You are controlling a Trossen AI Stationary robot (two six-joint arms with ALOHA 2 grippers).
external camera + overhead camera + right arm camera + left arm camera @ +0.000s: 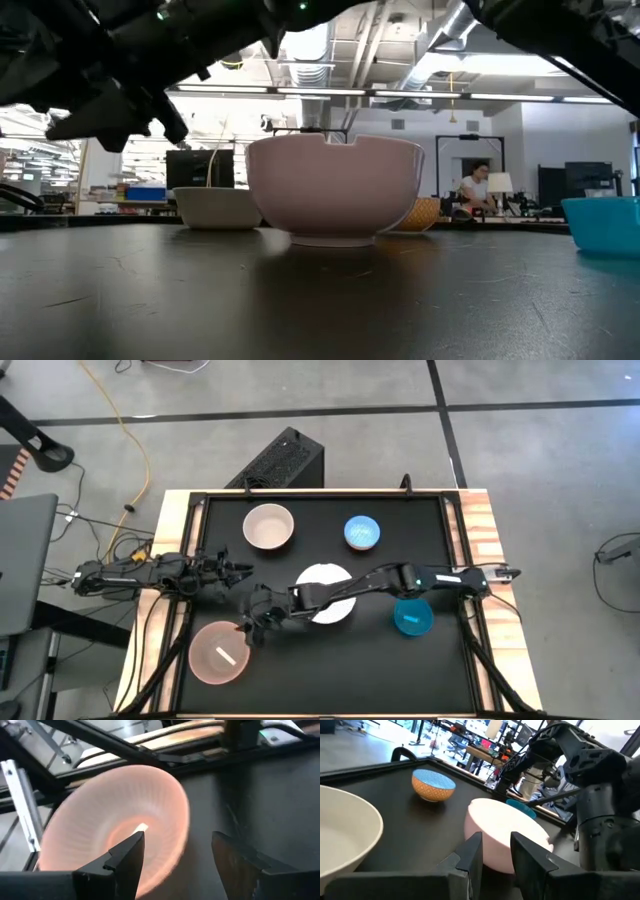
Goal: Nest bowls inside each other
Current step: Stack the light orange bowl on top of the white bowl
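Observation:
Next, my right gripper picks up the pink bowl by its rim [248,650] to nest the pink bowl inside the white bowl.
Five bowls stand base down on the black mat. The large pink bowl [218,652] is at the near left, and the white bowl [325,592] in the middle is partly under my right arm. The pale pink bowl [268,527] and the light blue bowl [362,532] are at the back. The cyan bowl [412,617] is at the right. My right gripper [177,855] hangs open over the pink bowl's [115,820] rim, one finger above its hollow and one outside. My left gripper [497,852] waits at the left edge, level and narrowly open on nothing.
My right arm [400,578] stretches from the right edge across the white bowl. A raised black frame [320,493] borders the mat. In the low view the pink bowl [335,190] fills the middle, with the cyan bowl [605,225] at the right.

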